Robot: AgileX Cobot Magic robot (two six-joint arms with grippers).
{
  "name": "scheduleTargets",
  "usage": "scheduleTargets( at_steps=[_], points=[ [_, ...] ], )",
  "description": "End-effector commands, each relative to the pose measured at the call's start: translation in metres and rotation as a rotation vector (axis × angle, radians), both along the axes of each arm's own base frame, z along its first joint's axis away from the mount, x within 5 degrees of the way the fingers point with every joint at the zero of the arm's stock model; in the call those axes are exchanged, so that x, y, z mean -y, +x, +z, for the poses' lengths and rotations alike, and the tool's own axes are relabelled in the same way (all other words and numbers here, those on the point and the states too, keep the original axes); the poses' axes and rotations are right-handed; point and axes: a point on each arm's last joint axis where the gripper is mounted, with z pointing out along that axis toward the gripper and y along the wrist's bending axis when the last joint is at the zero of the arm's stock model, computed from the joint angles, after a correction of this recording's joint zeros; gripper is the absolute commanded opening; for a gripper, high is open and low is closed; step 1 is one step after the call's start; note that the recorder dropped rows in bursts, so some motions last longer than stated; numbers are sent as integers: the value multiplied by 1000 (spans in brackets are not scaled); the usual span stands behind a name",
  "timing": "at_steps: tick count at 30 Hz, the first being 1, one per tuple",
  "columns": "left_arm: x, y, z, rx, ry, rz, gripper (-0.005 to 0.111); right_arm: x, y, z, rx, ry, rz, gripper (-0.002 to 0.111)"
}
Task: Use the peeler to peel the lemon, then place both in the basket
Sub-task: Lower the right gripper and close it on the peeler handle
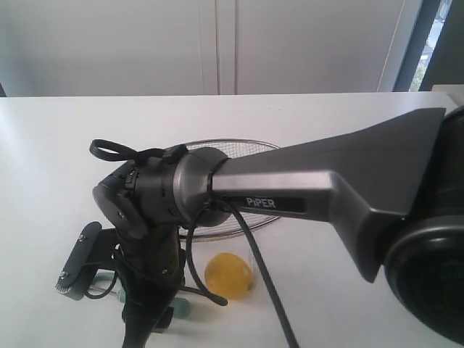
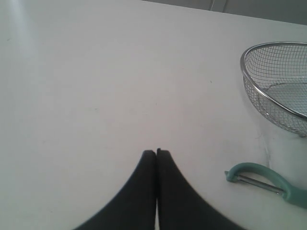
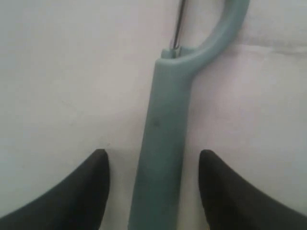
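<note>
The right gripper is ready to close and should do so: its fingers reach down near the table on both sides of the peeler's handle, so they would hold it now.
The pale teal peeler lies flat on the white table, its handle running between the fingers of my right gripper. That gripper is open, with a gap on each side of the handle. In the exterior view the right arm reaches down over the peeler, of which only a teal bit shows. The yellow lemon sits on the table just right of that arm. Behind the arm stands the wire-mesh basket. My left gripper is shut on nothing above bare table, with the peeler and basket off to its side.
The right arm's dark forearm spans the exterior view from the right and hides most of the basket. A black cable hangs beside the lemon. A white wall and a window strip lie beyond the table's far edge.
</note>
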Motion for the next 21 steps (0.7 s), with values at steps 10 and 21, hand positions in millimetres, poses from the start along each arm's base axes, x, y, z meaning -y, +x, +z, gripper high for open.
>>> scheduleTargets(
  at_steps=[10, 21],
  points=[
    [0, 0, -1, 3, -4, -4, 0, -1, 0, -7, -12, -11, 5, 53],
    [0, 0, -1, 3, -4, -4, 0, 2, -2, -7, -36, -49, 4, 11]
  ],
)
